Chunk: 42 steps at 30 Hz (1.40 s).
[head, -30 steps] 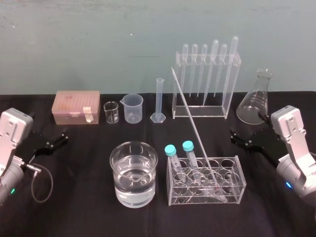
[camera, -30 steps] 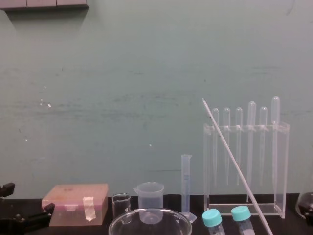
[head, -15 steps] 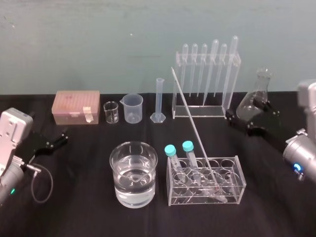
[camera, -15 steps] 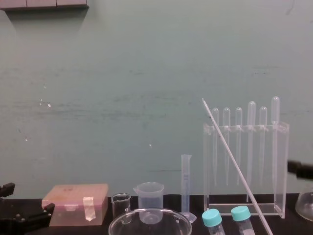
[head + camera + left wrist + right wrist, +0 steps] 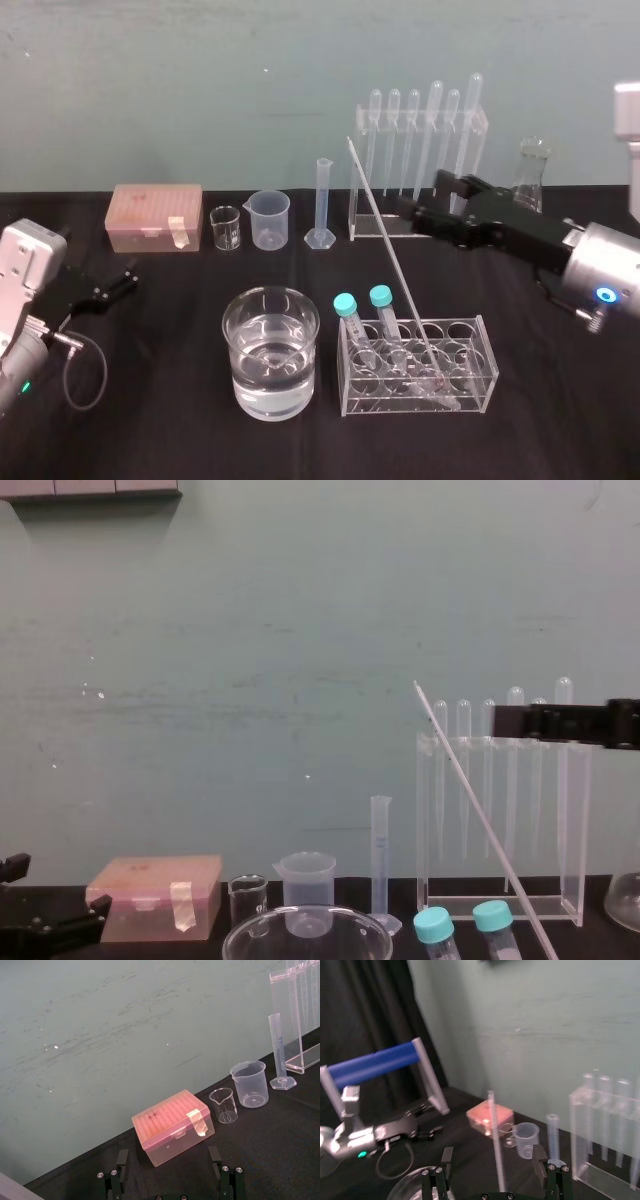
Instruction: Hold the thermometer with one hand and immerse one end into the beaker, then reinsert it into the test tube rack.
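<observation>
The thermometer's lower end sits down in the rack beside the blue-capped tubes, so my right gripper will reach the thermometer and grab its free upper part [image 5: 440, 730] [image 5: 494, 1121].
The thermometer [image 5: 385, 250], a long thin glass rod, leans up and to the left out of the low clear test tube rack [image 5: 470, 372], with its lower end inside the rack. The wide glass beaker [image 5: 270, 350] holds water and stands just left of the rack. My right gripper [image 5: 415, 192] is open and hovers above the table, a little right of the rod's upper half. In the right wrist view the thermometer [image 5: 496, 1145] stands ahead of the spread fingers [image 5: 541, 1160], untouched. My left gripper [image 5: 115, 282] rests open at the table's left side.
Two blue-capped tubes [image 5: 362, 302] stand in the rack's left holes. Along the back sit a pink tip box [image 5: 155, 215], a tiny glass beaker [image 5: 225, 228], a plastic spouted beaker [image 5: 269, 218], a graduated cylinder [image 5: 321, 205], a tall pipette stand [image 5: 372, 225] and a conical flask [image 5: 530, 175].
My right arm has risen from the table's right side and swung left, in front of the pipette stand, toward the thermometer. Its fingers stayed open. The left arm has not moved.
</observation>
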Each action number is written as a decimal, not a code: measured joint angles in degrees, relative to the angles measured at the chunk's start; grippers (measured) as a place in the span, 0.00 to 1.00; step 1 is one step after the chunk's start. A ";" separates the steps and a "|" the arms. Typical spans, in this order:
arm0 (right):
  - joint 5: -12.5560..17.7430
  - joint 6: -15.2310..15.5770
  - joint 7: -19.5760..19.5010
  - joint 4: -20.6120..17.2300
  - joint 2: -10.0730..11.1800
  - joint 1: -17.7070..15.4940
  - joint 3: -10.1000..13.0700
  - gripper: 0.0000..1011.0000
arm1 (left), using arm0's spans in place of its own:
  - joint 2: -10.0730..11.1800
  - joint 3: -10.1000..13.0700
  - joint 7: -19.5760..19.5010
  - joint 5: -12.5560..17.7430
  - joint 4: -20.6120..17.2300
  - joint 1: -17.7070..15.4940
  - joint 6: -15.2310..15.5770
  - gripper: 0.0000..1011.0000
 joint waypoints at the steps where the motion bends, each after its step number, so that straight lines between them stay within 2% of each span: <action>1: -0.62 0.51 0.63 0.14 0.16 1.25 -1.29 0.99 | 0.00 0.00 0.00 0.00 0.00 0.00 0.00 1.00; 5: -3.10 2.38 0.84 1.93 -0.34 5.07 -5.08 0.99 | 0.00 0.00 0.00 0.00 0.00 0.00 0.00 1.00; 9: -6.07 3.61 -1.18 4.24 -1.94 8.74 -8.67 0.99 | 0.00 0.00 0.00 0.00 0.00 0.00 0.00 1.00; 17: -9.05 4.13 -2.79 6.93 -4.38 12.22 -11.68 0.99 | 0.00 0.00 0.00 0.00 0.00 0.00 0.00 1.00; 22: -10.40 4.42 -2.95 7.67 -5.12 13.41 -12.69 0.99 | 0.00 0.00 0.00 0.00 0.00 0.00 0.00 1.00; 32: -10.25 4.40 -2.98 7.61 -5.08 13.27 -12.52 0.99 | 0.00 0.00 0.00 0.00 0.00 0.00 0.00 1.00; 39: -10.12 4.38 -2.98 7.57 -5.06 13.19 -12.45 0.84 | 0.00 0.00 0.00 0.00 0.00 0.00 0.00 1.00; 42: -10.06 4.36 -2.98 7.56 -5.05 13.17 -12.42 0.73 | 0.00 0.00 0.00 0.00 0.00 0.00 0.00 1.00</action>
